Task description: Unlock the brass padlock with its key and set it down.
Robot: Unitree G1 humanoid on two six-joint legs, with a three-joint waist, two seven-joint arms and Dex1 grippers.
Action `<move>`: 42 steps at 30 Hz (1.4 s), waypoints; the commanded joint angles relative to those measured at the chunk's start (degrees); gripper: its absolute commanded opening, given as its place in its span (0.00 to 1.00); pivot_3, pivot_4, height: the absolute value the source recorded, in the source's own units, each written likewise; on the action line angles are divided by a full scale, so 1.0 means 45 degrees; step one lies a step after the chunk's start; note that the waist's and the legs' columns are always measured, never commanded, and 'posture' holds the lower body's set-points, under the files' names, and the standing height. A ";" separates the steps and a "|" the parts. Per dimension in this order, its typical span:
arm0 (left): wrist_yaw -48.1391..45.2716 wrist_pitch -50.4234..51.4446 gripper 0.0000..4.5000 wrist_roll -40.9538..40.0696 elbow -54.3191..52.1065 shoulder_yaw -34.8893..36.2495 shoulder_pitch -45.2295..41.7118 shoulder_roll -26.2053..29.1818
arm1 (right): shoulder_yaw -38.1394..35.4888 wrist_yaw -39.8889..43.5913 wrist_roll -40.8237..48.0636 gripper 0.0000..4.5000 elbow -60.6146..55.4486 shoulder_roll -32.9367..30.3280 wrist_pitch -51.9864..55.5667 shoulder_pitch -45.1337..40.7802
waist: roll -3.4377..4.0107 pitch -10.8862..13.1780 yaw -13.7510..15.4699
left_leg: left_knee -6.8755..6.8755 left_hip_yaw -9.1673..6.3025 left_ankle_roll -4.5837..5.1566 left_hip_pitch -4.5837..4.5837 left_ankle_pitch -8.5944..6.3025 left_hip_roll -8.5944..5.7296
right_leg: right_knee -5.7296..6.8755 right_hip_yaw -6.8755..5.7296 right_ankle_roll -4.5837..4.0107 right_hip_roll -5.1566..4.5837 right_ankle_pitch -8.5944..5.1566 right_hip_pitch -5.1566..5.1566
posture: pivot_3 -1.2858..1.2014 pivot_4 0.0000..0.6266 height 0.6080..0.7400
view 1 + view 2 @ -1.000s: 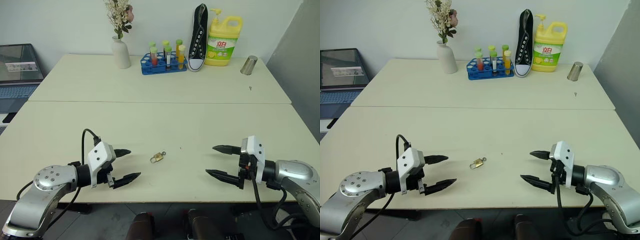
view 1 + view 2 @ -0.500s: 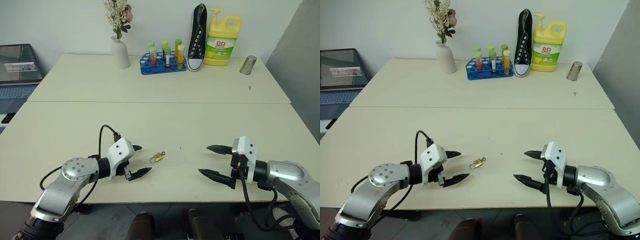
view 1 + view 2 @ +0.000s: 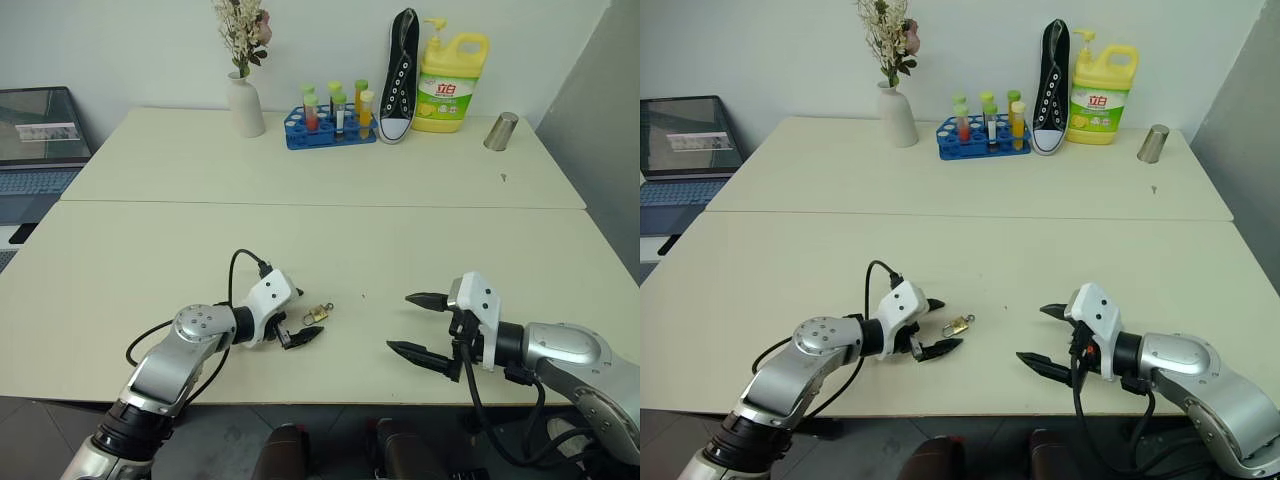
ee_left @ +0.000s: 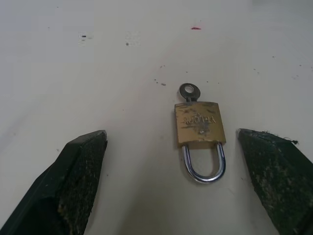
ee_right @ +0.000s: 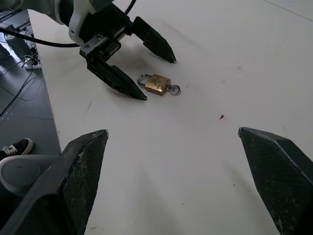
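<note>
My left gripper closes on the padlock's brass body now, since my fingers are low on either side of the body.
The small brass padlock lies flat near the table's front edge. The key is stuck in its base, and the silvery shackle looks closed. My left gripper is open and low over the table. One fingertip stands on each side of the padlock, and neither touches it. The shackle end points toward that wrist. To the right of the padlock, with bare table between them, my right gripper is open and holds nothing.
Along the back of the cream table stand a white vase of flowers, a blue test-tube rack, an upright black sneaker, a yellow detergent bottle and a metal cup. A laptop sits far left.
My left gripper has travelled right and forward, sinking until its open fingers straddle the padlock. The right gripper has edged slightly left. The padlock has stayed put.
</note>
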 commanded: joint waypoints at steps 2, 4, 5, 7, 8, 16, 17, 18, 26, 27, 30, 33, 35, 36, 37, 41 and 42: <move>-0.0119 0.0328 1.00 0.0361 0.0255 -0.0573 -0.0234 -0.0160 | -0.0310 -0.0090 0.0265 0.99 -0.0655 -0.0210 0.0119 -0.0152 | -0.0001 -0.0002 0.0003 | 0.0001 0.0003 0.0000 0.0000 0.0000 0.0001 | 0.0000 0.0004 0.0003 0.0000 0.0001 0.0001 | 0.52 0.24 1.00; -0.0232 0.0538 1.00 0.0365 0.0154 -0.0694 -0.0267 -0.0088 | -0.0379 -0.0135 0.0366 0.99 -0.0714 -0.0211 0.0176 -0.0154 | -0.0001 -0.0004 0.0002 | 0.0000 0.0002 0.0000 0.0000 0.0000 0.0001 | -0.0001 0.0003 0.0003 0.0000 0.0001 0.0001 | 0.52 0.24 1.00; -0.0268 0.0609 1.00 0.0372 0.0097 -0.0731 -0.0265 -0.0050 | -0.0406 -0.0155 0.0407 0.99 -0.0740 -0.0209 0.0194 -0.0147 | -0.0001 -0.0005 0.0002 | 0.0000 0.0003 0.0000 0.0001 0.0000 0.0001 | 0.0000 0.0005 0.0003 0.0000 0.0001 0.0001 | 0.52 0.24 1.00; -0.0412 0.0833 0.96 0.0371 -0.0035 -0.0816 -0.0253 0.0057 | -0.0447 -0.0200 0.0457 1.00 -0.0787 -0.0208 0.0218 -0.0136 | -0.0001 -0.0006 0.0001 | 0.0001 0.0002 0.0000 0.0001 0.0000 0.0002 | -0.0001 0.0004 0.0003 0.0000 0.0001 0.0001 | 0.52 0.24 1.00; -0.0507 0.0893 0.92 0.0417 -0.0078 -0.0885 -0.0257 0.0129 | -0.0467 -0.0226 0.0482 1.00 -0.0800 -0.0195 0.0225 -0.0139 | -0.0001 -0.0006 0.0000 | 0.0000 0.0003 0.0000 0.0001 0.0000 0.0002 | -0.0001 0.0004 0.0003 0.0000 0.0001 0.0001 | 0.52 0.24 1.00; -0.0704 0.1587 0.40 0.0588 -0.0202 -0.1135 -0.0237 0.0449 | -0.0575 -0.0399 0.0640 1.00 -0.0907 -0.0145 0.0202 -0.0129 | 0.0000 -0.0015 -0.0029 | -0.0001 0.0002 0.0000 0.0005 0.0000 0.0007 | -0.0001 0.0006 0.0003 0.0005 0.0001 0.0001 | 0.52 0.24 1.00; -0.0707 0.1593 0.33 0.0637 -0.0203 -0.1186 -0.0227 0.0487 | -0.0591 -0.0413 0.0656 1.00 -0.0903 -0.0132 0.0190 -0.0142 | 0.0000 -0.0016 -0.0038 | -0.0002 0.0002 0.0000 0.0005 0.0000 0.0007 | -0.0001 0.0006 0.0003 0.0006 0.0001 0.0001 | 0.52 0.24 1.00; -0.0699 0.1620 0.25 0.0652 -0.0208 -0.1204 -0.0216 0.0504 | -0.0609 -0.0421 0.0670 1.00 -0.0893 -0.0125 0.0172 -0.0153 | 0.0000 -0.0017 -0.0042 | -0.0002 0.0003 0.0000 0.0006 0.0000 0.0007 | -0.0001 0.0008 0.0003 0.0007 0.0001 0.0001 | 0.52 0.24 1.00; -0.1545 -0.0003 0.21 0.0712 -0.0171 -0.1320 -0.0340 0.0904 | -0.0931 -0.0462 0.0429 1.00 -0.0765 -0.0178 -0.0316 0.0249 | 0.0000 -0.0020 -0.0046 | -0.0007 0.0003 0.0000 0.0007 0.0000 0.0012 | -0.0003 0.0009 0.0002 0.0013 0.0001 0.0000 | 0.52 0.24 1.00; -0.1740 -0.0964 0.21 0.0681 0.0069 -0.1185 -0.0660 0.0791 | -0.1047 -0.0459 0.0337 1.00 -0.0759 -0.0261 -0.0418 0.0452 | 0.0000 -0.0020 -0.0045 | -0.0011 0.0005 0.0000 0.0008 0.0000 0.0013 | -0.0005 0.0010 0.0001 0.0014 0.0000 0.0000 | 0.52 0.24 1.00; -0.2738 -0.2777 0.21 0.0065 0.0694 -0.0837 -0.1596 0.0316 | -0.1341 -0.0579 0.0231 1.00 -0.0866 -0.0315 -0.0617 0.0912 | -0.0006 -0.0013 -0.0014 | -0.0007 0.0004 0.0000 -0.0004 0.0000 0.0009 | -0.0005 0.0007 0.0001 0.0013 0.0000 -0.0006 | 0.52 0.24 1.00; -0.3712 -0.4317 0.21 -0.0172 0.1435 -0.0701 -0.2191 0.0056 | -0.1505 -0.0756 0.0180 1.00 -0.1105 -0.0244 -0.0701 0.1262 | -0.0010 -0.0011 0.0063 | 0.0007 0.0005 0.0000 -0.0015 0.0000 0.0005 | -0.0006 0.0004 0.0001 0.0011 0.0001 -0.0007 | 0.52 0.24 1.00; -0.4570 -0.5533 0.21 -0.0319 0.2084 -0.0567 -0.2650 0.0081 | -0.1656 -0.0840 0.0179 1.00 -0.1331 -0.0233 -0.0733 0.1654 | -0.0009 -0.0012 0.0065 | 0.0003 0.0010 0.0000 -0.0013 0.0000 0.0005 | -0.0007 0.0010 0.0002 0.0012 0.0001 -0.0007 | 0.52 0.24 1.00; -0.4864 -0.6004 0.21 -0.0371 0.2330 -0.0521 -0.2815 0.0081 | -0.1715 -0.0855 0.0191 1.00 -0.1394 -0.0236 -0.0749 0.1777 | -0.0009 -0.0012 0.0055 | 0.0000 0.0008 0.0000 -0.0012 0.0000 0.0006 | -0.0007 0.0008 0.0001 0.0015 0.0001 -0.0008 | 0.52 0.24 1.00; -0.4793 -0.6703 0.21 -0.0078 0.2791 -0.0510 -0.3098 0.0034 | -0.1789 -0.0876 0.0222 1.00 -0.1440 -0.0233 -0.0754 0.1877 | -0.0009 -0.0012 0.0019 | -0.0002 0.0009 0.0000 -0.0012 0.0000 0.0009 | -0.0007 0.0008 0.0001 0.0021 0.0000 -0.0009 | 0.52 0.24 1.00; -0.4662 -0.8033 0.21 0.0136 0.4366 -0.0350 -0.4160 -0.0551 | -0.1935 -0.1004 0.0242 1.00 -0.1517 -0.0153 -0.0806 0.1948 | -0.0010 -0.0012 -0.0012 | 0.0002 0.0003 0.0000 -0.0010 0.0000 0.0009 | -0.0002 0.0004 0.0002 0.0030 0.0002 -0.0009 | 0.52 0.24 1.00; -0.4752 -0.8303 0.21 0.0129 0.4570 -0.0348 -0.4289 -0.0648 | -0.1961 -0.1039 0.0282 1.00 -0.1547 -0.0117 -0.0800 0.1934 | -0.0010 -0.0012 -0.0014 | 0.0004 0.0004 0.0000 -0.0009 0.0000 0.0008 | -0.0001 0.0004 0.0002 0.0030 0.0002 -0.0007 | 0.52 0.24 1.00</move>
